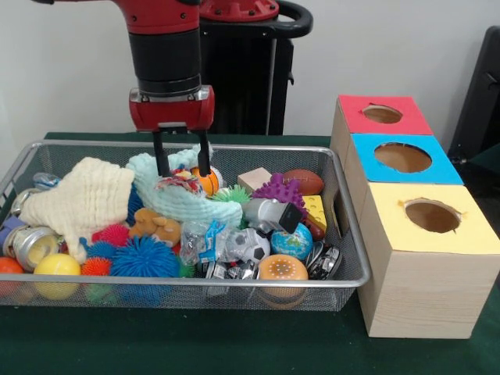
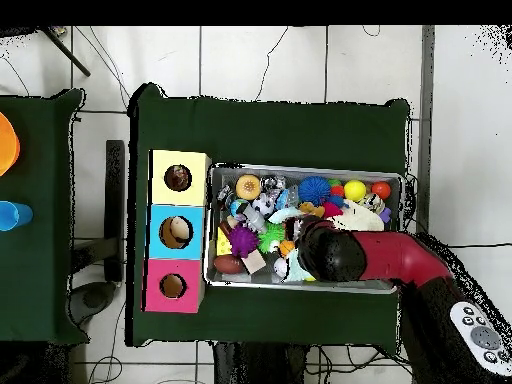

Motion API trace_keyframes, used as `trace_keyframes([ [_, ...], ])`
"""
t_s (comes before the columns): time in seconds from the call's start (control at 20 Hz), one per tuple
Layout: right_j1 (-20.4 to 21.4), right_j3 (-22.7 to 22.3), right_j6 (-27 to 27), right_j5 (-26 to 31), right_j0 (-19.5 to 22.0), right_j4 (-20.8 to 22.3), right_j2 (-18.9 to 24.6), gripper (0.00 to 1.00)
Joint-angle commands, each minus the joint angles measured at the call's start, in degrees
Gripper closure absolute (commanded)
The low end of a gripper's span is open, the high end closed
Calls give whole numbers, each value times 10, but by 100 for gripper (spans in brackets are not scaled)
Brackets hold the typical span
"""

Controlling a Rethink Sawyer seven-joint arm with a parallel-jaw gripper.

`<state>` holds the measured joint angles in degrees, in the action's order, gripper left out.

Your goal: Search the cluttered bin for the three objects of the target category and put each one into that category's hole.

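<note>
The gripper grabs the multicolour confetti piece (image 1: pixel 178 184) by its crumpled folds next, to drop it into the yellow-topped box's hole (image 1: pixel 432 216).
The silver wire-mesh bin (image 1: pixel 234 290) is full of toys; it also shows in the overhead view (image 2: pixel 306 169). My gripper (image 1: pixel 181 166) reaches down into the bin's back middle. Its two black fingers (image 1: pixel 160 160) stand apart, either side of a multicolour confetti piece (image 1: pixel 178 184) that lies on a mint cloth (image 1: pixel 187 207). I see no other confetti piece. The hole (image 1: pixel 432 216) in the yellow-topped box is to the right of the bin; it also shows in the overhead view (image 2: pixel 178 178). In the overhead view the arm (image 2: pixel 340 255) hides the gripper.
A cream cloth (image 1: pixel 86 199) lies at the bin's left. Blue (image 1: pixel 144 258) and purple (image 1: pixel 279 190) spiky balls, a football (image 1: pixel 305 181) and a globe ball (image 1: pixel 293 242) crowd the bin. The blue-topped (image 1: pixel 402 157) and red-topped (image 1: pixel 382 114) boxes stand behind the yellow one.
</note>
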<state>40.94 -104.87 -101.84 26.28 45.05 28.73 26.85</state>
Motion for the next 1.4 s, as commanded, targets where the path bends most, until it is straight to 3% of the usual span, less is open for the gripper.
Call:
trace_keyframes([
  [0.05,5,16,89,57,10,33,29,0],
  [0.6,1,8,64,30,-4,47,13,0],
  [1.2,-18,-20,-25,-18,-50,63,-26,0],
  [1.25,-19,-25,-26,-24,-49,60,-25,100],
  [1.4,-21,-32,-32,-31,-47,55,-23,100],
])
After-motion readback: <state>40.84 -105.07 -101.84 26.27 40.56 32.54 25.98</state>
